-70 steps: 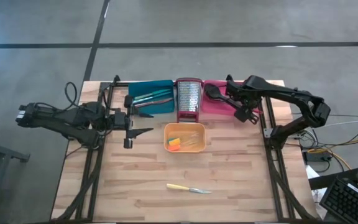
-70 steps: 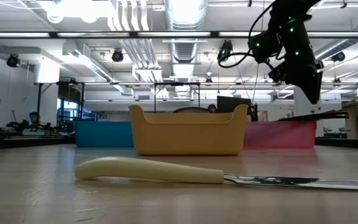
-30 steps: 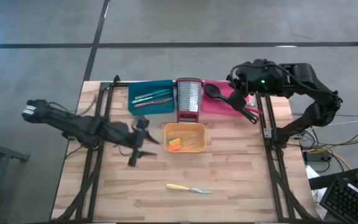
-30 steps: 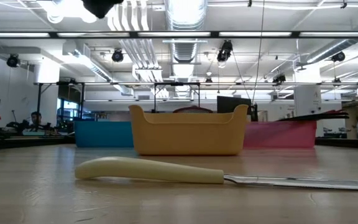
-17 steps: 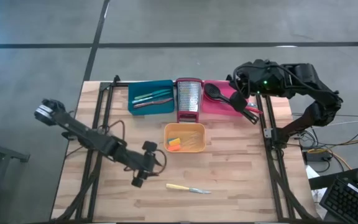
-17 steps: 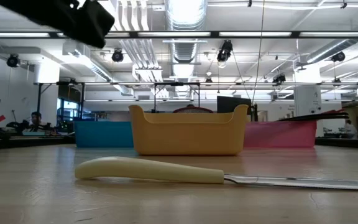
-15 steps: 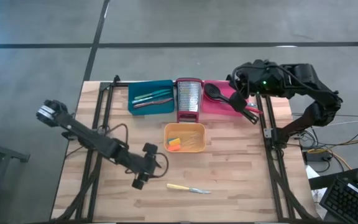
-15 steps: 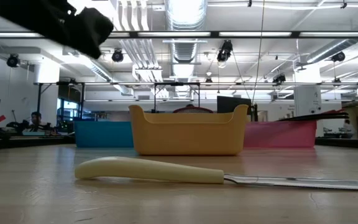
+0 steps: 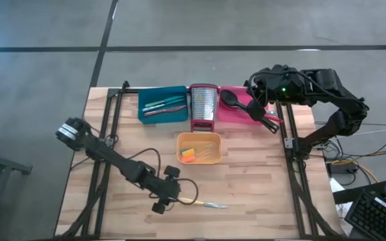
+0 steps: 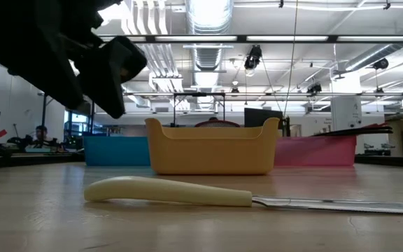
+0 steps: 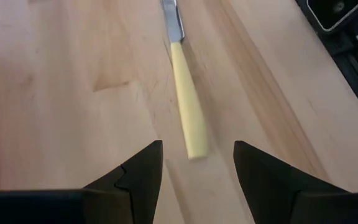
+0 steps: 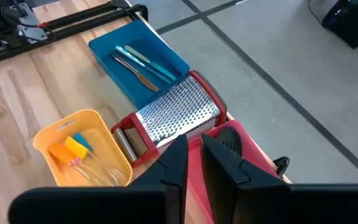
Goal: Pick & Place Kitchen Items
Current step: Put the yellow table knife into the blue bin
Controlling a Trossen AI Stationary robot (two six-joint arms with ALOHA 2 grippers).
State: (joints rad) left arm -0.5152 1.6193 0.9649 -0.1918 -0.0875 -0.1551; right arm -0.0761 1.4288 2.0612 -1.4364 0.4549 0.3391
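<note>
I will next grab the knife by its pale yellow handle with my left gripper, so that I can put the knife in the teal tray.
A knife with a pale yellow handle [image 9: 203,203] lies flat on the wooden table near the front edge; it also shows in the low view [image 10: 166,190]. My left gripper [image 9: 178,198] is open well above the table, over the handle's free end [image 11: 195,149]. Its fingers [image 11: 138,174] are still above that end and touch nothing. My right gripper [image 9: 263,100] is raised above the pink tray [image 9: 236,115], its fingers [image 12: 179,155] nearly together with nothing between them. Long black utensils [image 9: 250,107] lie in the pink tray.
Along the far edge are a teal tray [image 9: 141,100] with thin teal-handled tools, a steel grater [image 9: 204,107] lying flat and the pink tray. An orange tray [image 9: 199,134] with small coloured pieces sits at mid-table. Bare wood surrounds the knife.
My left gripper has swung from mid-table toward the near edge and the right, and come down toward the knife's handle end, still above it. It looms larger at the low view's upper left. The knife has not moved.
</note>
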